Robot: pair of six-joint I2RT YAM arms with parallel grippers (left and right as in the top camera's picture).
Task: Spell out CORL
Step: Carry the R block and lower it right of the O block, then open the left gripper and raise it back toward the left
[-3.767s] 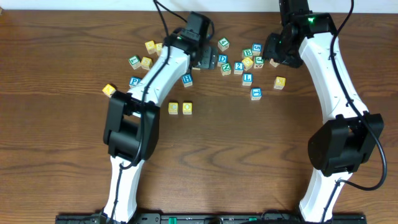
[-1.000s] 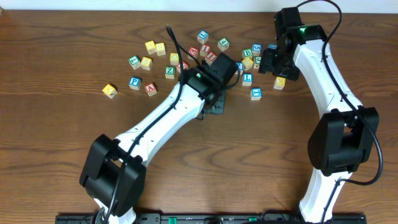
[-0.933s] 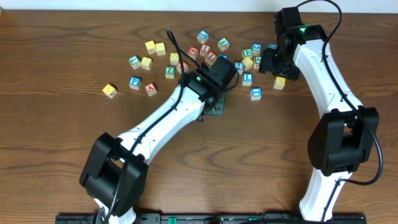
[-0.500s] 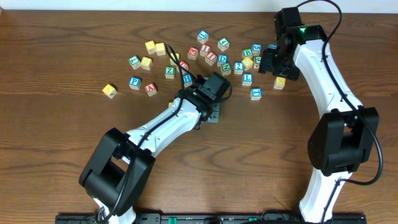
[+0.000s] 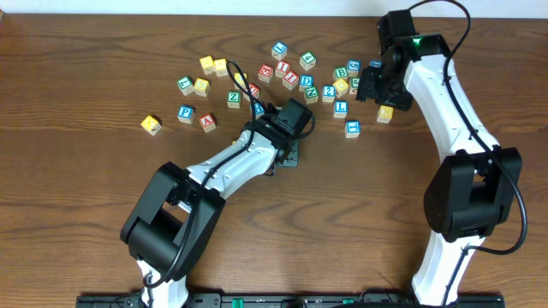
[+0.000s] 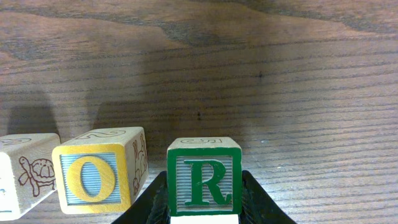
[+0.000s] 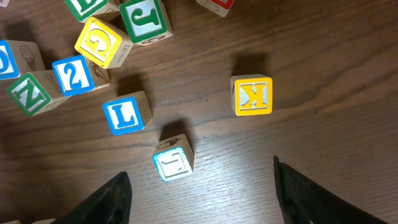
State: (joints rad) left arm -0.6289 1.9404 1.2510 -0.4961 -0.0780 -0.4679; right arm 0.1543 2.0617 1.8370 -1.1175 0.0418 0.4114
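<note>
The green R block's lower edge touches the tabletop, level with the yellow O block [image 6: 93,179]. The R would stay standing, so my left gripper should release it.
In the left wrist view my left gripper [image 6: 204,200] is shut on a green R block [image 6: 204,177], one black finger on each side. The R stands upright just right of a yellow O block [image 6: 93,179], with a small gap between them. A pale block with a turtle side [image 6: 22,174] sits left of the O. From overhead, the left gripper [image 5: 289,154] is mid-table and its arm hides that row. My right gripper [image 7: 202,186] hangs open above a blue L block [image 7: 126,116], which also shows from overhead as the L block [image 5: 341,108].
Loose letter blocks lie scattered across the far half of the table [image 5: 282,73]. Near the right gripper [image 5: 377,85] are a yellow K block [image 7: 252,95], a light-blue block [image 7: 173,158], a 2 block [image 7: 73,74] and a green Z block [image 7: 28,93]. A yellow block [image 5: 151,125] lies far left.
The left arm has swung down and slightly left, bringing the R block beside the O. The right arm has come down a little.
</note>
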